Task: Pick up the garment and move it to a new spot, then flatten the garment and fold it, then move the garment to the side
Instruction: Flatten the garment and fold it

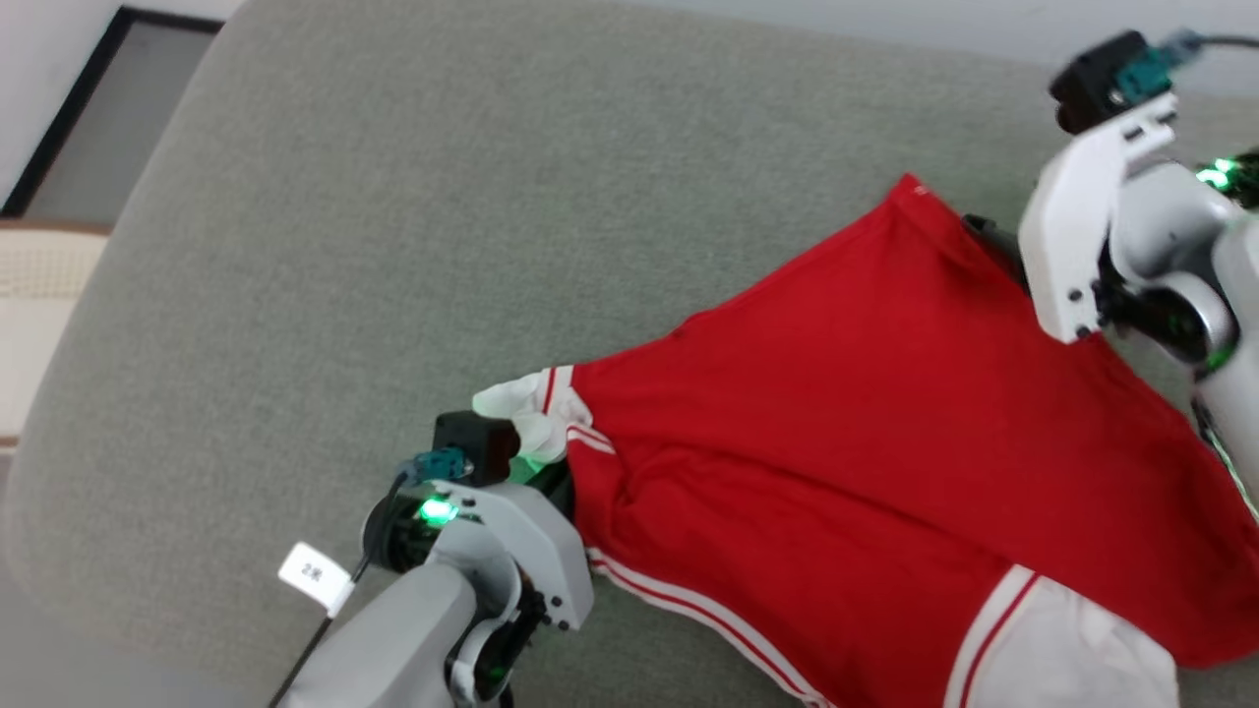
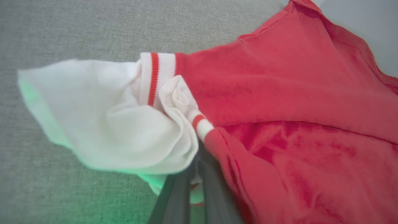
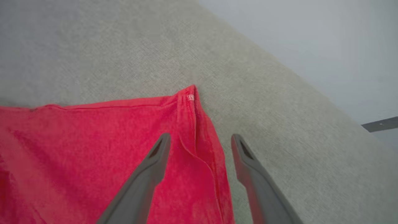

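Next, my right gripper takes hold of the garment by its folded red hem corner point(image 1: 927, 210) to move and fold the garment point(image 1: 866, 413).
The garment point(image 1: 866, 413) lies plain red side up across the grey-green cushioned surface, with a white sleeve at the lower right and another bunched at its left edge. My left gripper point(image 2: 194, 174) is shut on the garment point(image 2: 295, 93) where the white sleeve point(image 2: 102, 118) and striped trim meet the red cloth; in the head view the left gripper point(image 1: 551, 472) sits at the garment's left edge. My right gripper point(image 3: 200, 140) is open, its fingers straddling the hem near the garment's far corner point(image 3: 189, 93) with nothing held. One dark finger of the right gripper point(image 1: 989, 241) shows above the cloth.
The grey-green surface point(image 1: 393, 246) stretches wide to the left and behind the garment. Its rounded left edge drops to a beige ledge point(image 1: 39, 315) and a dark-framed floor area point(image 1: 128, 118). A pale wall point(image 3: 311, 46) lies past the far edge.
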You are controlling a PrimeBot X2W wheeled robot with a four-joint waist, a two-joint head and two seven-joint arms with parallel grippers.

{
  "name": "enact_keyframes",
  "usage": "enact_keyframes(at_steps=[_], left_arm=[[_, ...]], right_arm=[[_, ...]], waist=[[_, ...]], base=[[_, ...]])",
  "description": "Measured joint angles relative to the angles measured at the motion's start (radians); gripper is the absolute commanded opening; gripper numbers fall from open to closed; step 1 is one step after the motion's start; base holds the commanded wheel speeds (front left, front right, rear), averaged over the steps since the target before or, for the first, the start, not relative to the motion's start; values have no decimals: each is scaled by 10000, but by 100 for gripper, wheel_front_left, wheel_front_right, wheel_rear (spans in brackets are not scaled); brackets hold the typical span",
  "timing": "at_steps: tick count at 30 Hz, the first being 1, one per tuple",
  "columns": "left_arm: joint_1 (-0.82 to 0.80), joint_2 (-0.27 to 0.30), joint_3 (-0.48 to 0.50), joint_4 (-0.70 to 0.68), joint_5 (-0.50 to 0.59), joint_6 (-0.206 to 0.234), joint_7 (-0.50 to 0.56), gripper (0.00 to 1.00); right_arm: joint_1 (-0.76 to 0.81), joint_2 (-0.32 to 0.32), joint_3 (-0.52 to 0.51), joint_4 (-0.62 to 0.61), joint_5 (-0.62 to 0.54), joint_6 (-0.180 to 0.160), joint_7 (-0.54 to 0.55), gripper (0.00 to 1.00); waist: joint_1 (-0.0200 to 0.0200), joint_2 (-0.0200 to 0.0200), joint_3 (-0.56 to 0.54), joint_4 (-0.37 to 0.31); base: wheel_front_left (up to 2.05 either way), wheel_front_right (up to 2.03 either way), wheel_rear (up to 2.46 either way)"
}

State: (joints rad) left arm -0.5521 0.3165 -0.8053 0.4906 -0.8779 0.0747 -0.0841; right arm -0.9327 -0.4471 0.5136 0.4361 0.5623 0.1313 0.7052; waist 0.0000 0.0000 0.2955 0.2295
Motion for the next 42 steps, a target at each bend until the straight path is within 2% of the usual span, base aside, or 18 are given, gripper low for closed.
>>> enact_keyframes(at_steps=[4, 9, 17, 18, 19, 23, 27, 34, 42], left_arm=[[-291, -320, -69, 389, 27, -232, -169, 0], [-565, -627, -134, 802, 54, -493, -332, 0], [-936, -1066, -253, 1482, 48, -894, -527, 0], [-985, -1112, -270, 1580, 40, -936, -529, 0], [-1028, -1168, -276, 1682, 29, -986, -539, 0], [-1185, -1235, -268, 2082, -33, -1164, -566, 0], [-1414, -1058, -240, 2391, -121, -1363, -305, 0], [-2530, 86, -33, 2731, -176, -1528, 602, 0], [-4769, 1388, 144, 3022, -27, -1722, 2084, 0]], right_arm=[[-1061, 349, 773, 1572, 560, 0, 871, 100], [-1791, 721, 1218, 3409, 591, 0, 1626, 100], [-2366, 1024, 1152, 5375, 334, 0, 1047, 100], [-2408, 1064, 1127, 5559, 324, 0, 932, 87], [-2449, 1091, 1097, 5731, 263, 2, 761, 0], [-2589, 1356, 911, 6353, 196, 2, 73, 0], [-2722, 1615, 848, 6546, 366, 2, -357, 0], [-3423, 1657, 869, 6312, 830, 2, -1379, 0], [-4190, 1693, 616, 6429, 1087, 2, -3356, 0]], waist=[[0, 0, 273, 281], [0, 0, 524, 591], [0, 0, 713, 988], [0, 0, 713, 1025], [0, 0, 711, 1053], [0, 0, 636, 1019], [0, 0, 465, 838], [0, 0, -13, 363], [0, 0, -793, -305]], base=[[0, 0, 0], [0, 0, 0], [0, 0, 0], [0, 0, 0], [0, 0, 0], [0, 0, 0], [0, 0, 0], [0, 0, 0], [0, 0, 0]])
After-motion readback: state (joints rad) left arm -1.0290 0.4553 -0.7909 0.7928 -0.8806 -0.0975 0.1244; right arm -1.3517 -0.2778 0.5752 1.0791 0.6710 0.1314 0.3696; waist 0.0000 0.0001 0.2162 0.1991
